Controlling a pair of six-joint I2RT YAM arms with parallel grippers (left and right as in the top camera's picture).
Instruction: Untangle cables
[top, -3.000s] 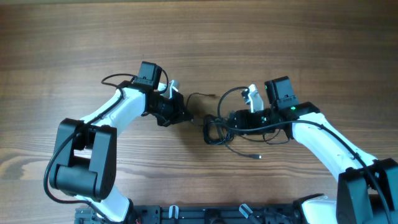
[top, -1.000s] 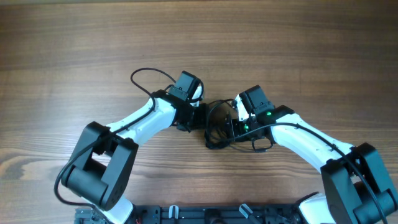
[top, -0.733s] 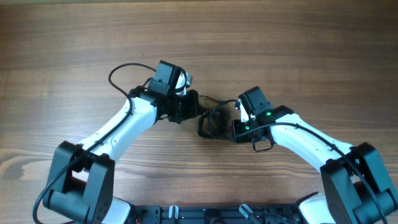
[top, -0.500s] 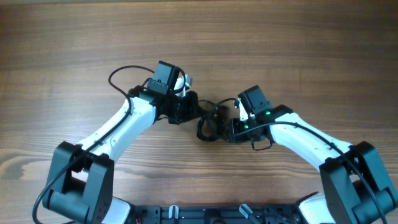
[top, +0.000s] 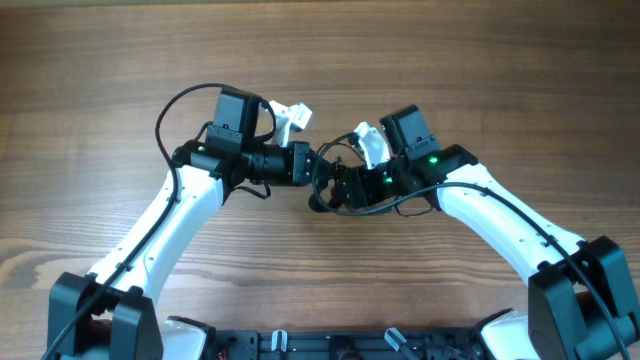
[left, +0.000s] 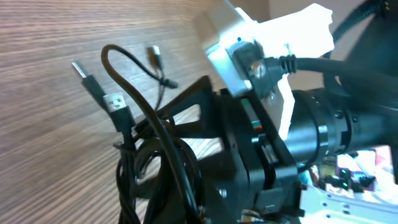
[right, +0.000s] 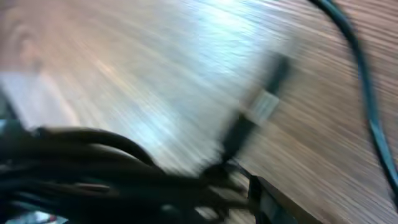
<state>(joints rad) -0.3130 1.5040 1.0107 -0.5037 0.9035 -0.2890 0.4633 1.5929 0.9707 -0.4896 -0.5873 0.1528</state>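
The cables lie left in the wrist view, across my right gripper's fingers, so it must line up with them before closing.
The cables (top: 327, 186) form a black looped bundle hanging between my two grippers at mid-table. My left gripper (top: 310, 165) points right and is shut on the bundle's left side. In the left wrist view the cables (left: 152, 158) run down into my jaws, with a USB plug (left: 114, 101) and two thinner plug ends sticking up. My right gripper (top: 342, 186) sits against the bundle's right side. Its wrist view is blurred: the cables (right: 93, 162) cross the lower left beside one finger (right: 273, 199), and a plug (right: 264, 106) sticks out. Its jaw state is unclear.
The wooden table (top: 480, 60) stretches all around. The left arm's own thick cable (top: 175, 110) arcs above its wrist. The right arm's wrist housing (left: 323, 134) fills the right of the left wrist view. A black base rail (top: 330, 345) runs along the near edge.
The left arm has lifted, its gripper still shut on the bundle. The bundle has shifted slightly up-table, and the right gripper has moved up and left onto it.
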